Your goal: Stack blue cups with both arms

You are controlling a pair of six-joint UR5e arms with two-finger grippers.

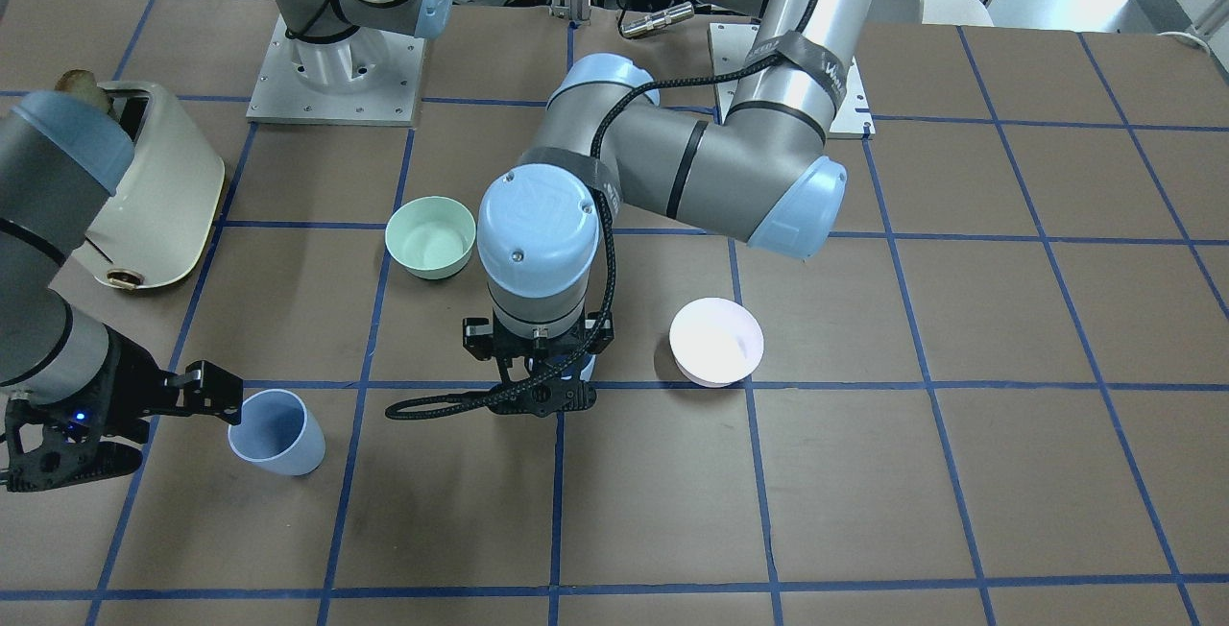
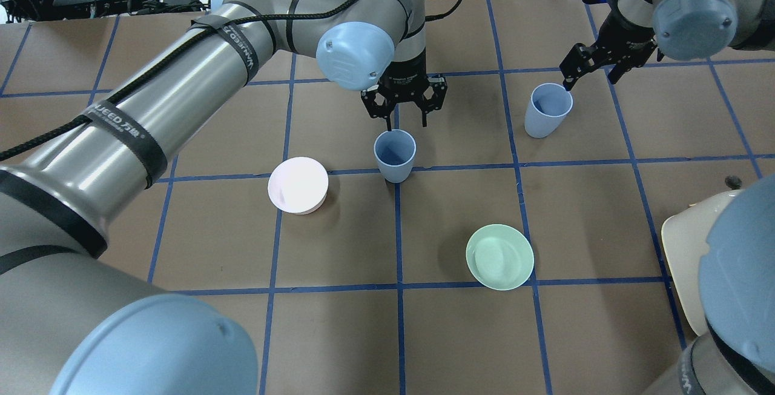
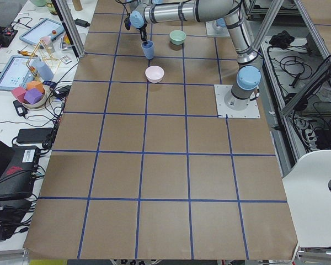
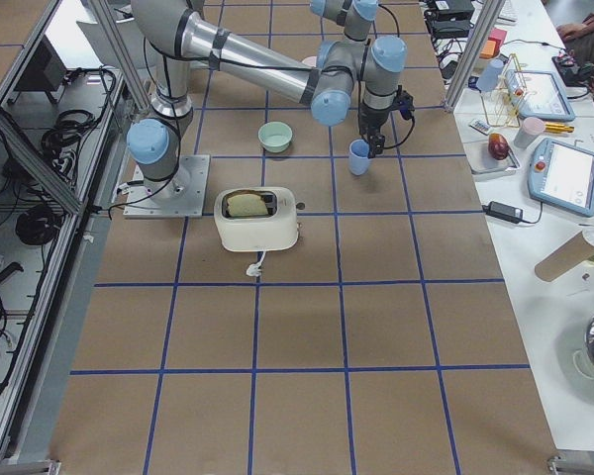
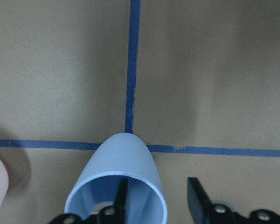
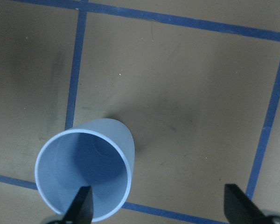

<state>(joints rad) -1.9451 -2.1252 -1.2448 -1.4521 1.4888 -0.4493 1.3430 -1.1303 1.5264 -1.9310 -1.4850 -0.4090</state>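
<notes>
My right gripper is to pick up the second blue cup next by its rim, so that it can stack the cup into the other blue cup.
One blue cup stands upright on a tape crossing at mid table. My left gripper is open just above it. In the left wrist view one finger overlaps the cup's mouth and the other is outside its wall. The second blue cup stands upright to the right. My right gripper is open wide beside it, with one fingertip at its rim. In the right wrist view that finger overlaps the cup's mouth. In the front view the left wrist hides the first cup.
A pale pink bowl sits left of the middle cup. A mint-green bowl sits nearer the robot on the right. A cream toaster stands on the right arm's side, near that arm's elbow.
</notes>
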